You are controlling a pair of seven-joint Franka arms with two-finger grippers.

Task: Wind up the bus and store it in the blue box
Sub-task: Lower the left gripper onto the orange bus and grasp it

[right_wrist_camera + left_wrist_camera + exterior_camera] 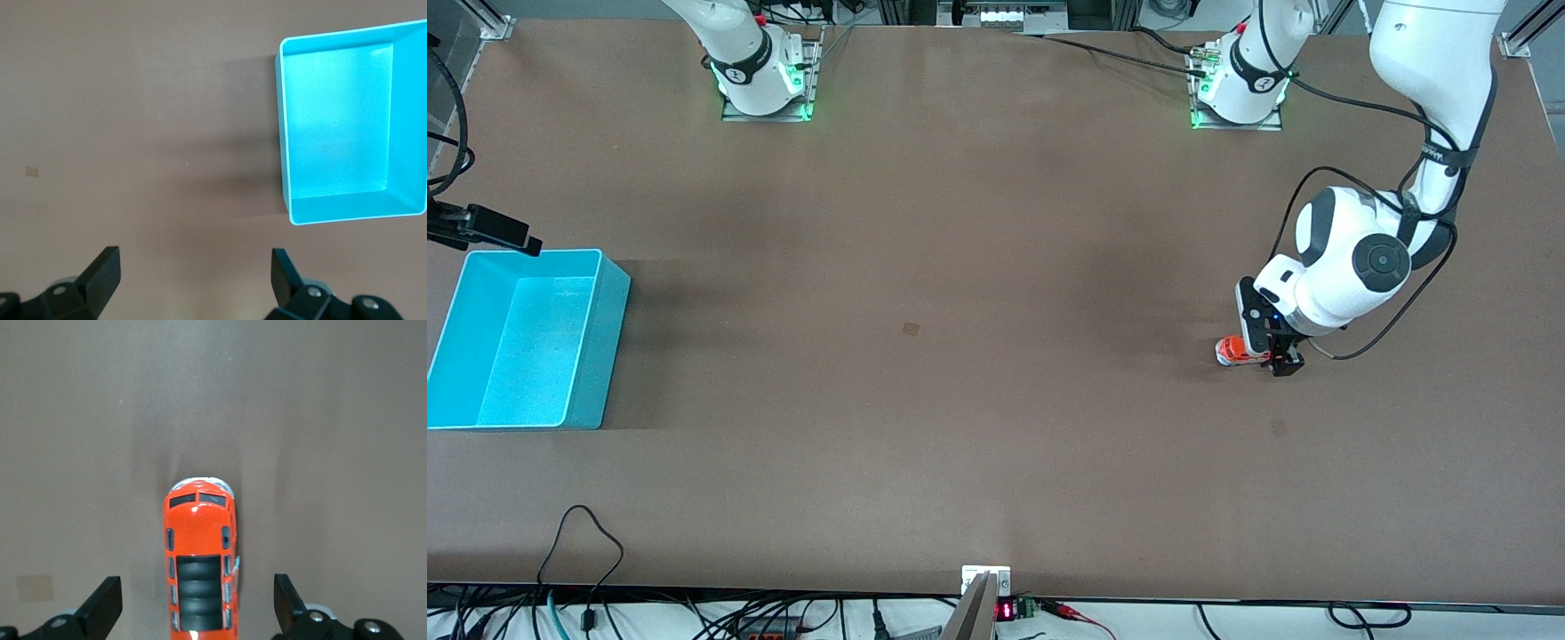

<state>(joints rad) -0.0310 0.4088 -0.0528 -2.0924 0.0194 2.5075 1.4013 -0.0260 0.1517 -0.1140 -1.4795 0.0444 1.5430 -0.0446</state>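
The orange toy bus (1235, 350) needs winding up, so my left gripper will grab its windowed sides next.
The orange toy bus (1234, 349) stands on the brown table toward the left arm's end. In the left wrist view the bus (200, 547) shows its black roof windows and white-grey front. My left gripper (1276, 357) is low over the bus's rear. It is open (197, 590), with one finger on each side of the bus and a gap on both sides. The light-blue box (609, 338) sits empty at the right arm's end. My right gripper (193, 280) is open and empty, high over bare table beside the box (283, 133).
A black part of the right arm's hand (489, 227) reaches in over the box's corner nearest the bases. Small tape marks (911, 328) lie on the table. Cables hang along the table's near edge (587, 533).
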